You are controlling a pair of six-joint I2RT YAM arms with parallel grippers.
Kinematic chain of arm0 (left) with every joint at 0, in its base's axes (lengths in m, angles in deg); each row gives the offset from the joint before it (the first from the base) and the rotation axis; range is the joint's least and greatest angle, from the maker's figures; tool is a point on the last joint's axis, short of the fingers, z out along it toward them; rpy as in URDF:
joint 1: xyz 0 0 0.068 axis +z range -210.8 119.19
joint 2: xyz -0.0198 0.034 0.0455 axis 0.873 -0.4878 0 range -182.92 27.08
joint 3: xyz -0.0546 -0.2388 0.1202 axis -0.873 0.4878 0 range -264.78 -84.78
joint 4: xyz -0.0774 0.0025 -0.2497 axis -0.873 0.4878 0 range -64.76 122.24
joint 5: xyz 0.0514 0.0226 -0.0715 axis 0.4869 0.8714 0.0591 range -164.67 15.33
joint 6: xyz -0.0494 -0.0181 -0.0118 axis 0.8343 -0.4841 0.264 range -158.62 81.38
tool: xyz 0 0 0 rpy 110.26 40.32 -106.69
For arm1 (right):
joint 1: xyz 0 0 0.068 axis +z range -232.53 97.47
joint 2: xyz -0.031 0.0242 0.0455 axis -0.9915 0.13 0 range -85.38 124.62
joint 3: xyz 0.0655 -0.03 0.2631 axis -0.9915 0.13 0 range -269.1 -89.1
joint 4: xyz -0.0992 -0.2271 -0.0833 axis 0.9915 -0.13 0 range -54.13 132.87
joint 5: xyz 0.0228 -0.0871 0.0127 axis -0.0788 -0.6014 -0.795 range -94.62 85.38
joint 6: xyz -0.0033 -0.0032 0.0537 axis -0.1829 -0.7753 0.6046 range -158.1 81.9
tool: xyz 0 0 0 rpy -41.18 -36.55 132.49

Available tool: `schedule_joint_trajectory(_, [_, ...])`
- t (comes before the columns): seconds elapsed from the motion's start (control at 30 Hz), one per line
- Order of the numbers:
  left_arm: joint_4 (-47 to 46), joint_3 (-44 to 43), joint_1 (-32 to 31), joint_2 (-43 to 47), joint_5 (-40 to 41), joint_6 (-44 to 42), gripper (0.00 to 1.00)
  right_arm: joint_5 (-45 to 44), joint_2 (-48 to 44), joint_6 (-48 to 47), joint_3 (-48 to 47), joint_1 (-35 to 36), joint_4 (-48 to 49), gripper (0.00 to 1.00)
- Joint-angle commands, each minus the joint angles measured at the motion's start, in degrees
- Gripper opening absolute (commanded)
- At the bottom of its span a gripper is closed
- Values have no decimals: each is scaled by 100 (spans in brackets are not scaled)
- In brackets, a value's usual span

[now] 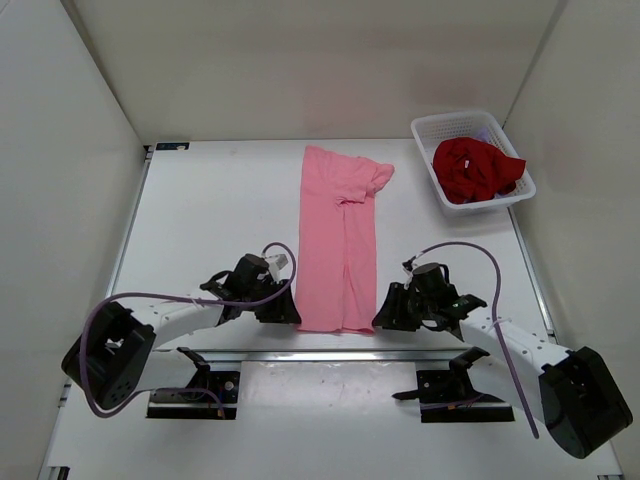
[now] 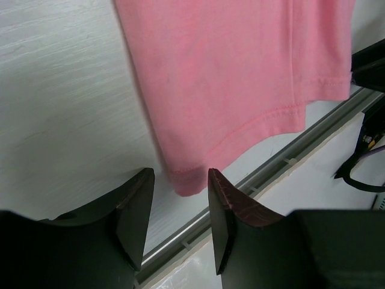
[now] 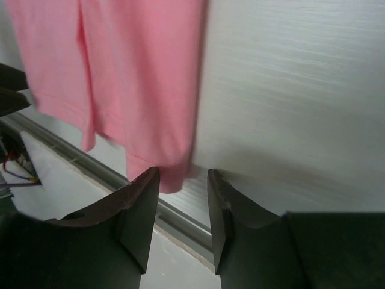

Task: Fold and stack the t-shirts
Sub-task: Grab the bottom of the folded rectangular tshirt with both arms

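I should fold the hem evenly over, so my left gripper will next grab the pink t-shirt's near hem corner (image 1: 302,326) (image 2: 187,180), opposite my right gripper's corner.
A pink t-shirt (image 1: 338,240) lies on the white table as a long narrow strip, one sleeve bunched at its far right. My left gripper (image 1: 288,312) is at its near left corner, and my right gripper (image 1: 385,318) at its near right corner. In the left wrist view the pink hem corner (image 2: 187,182) sits just beyond the open fingertips (image 2: 180,174). In the right wrist view the other corner (image 3: 167,176) lies between the open fingertips (image 3: 183,173), close to the left finger. A dark red t-shirt (image 1: 472,168) is heaped in the basket.
The white mesh basket (image 1: 430,130) stands at the far right corner of the table. A metal rail (image 1: 330,355) runs along the near table edge just in front of the shirt's hem. White walls close in the left, right and far sides.
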State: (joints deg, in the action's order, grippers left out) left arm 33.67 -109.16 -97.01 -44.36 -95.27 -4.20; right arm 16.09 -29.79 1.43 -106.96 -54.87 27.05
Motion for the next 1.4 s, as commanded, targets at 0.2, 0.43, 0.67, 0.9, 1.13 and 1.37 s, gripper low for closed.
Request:
schedule_joint_trajectory(0.2, [45,39,-176,-318,-32,-14,46,337,-144,371,363,47,754,42])
schedule_joint_trajectory(0.43, [2,12,-273,-371,-58,21,28,575,170,380,557,55,1158,23])
schedule_joint_trajectory(0.67, [211,48,-325,-274,-190,-153,0,399,5,459,574,327,905,0])
schedule_joint_trajectory(0.9, [1380,399,-195,945,-549,-242,0,302,-584,925,505,1241,88,0])
schedule_joint_trajectory(1.13, [1339,-874,166,959,-234,13,0,530,-26,-452,-724,-101,-248,0])
schedule_joint_trajectory(1.37, [405,-2252,843,-903,301,-101,0,355,2074,-1438,-2683,-1182,430,0])
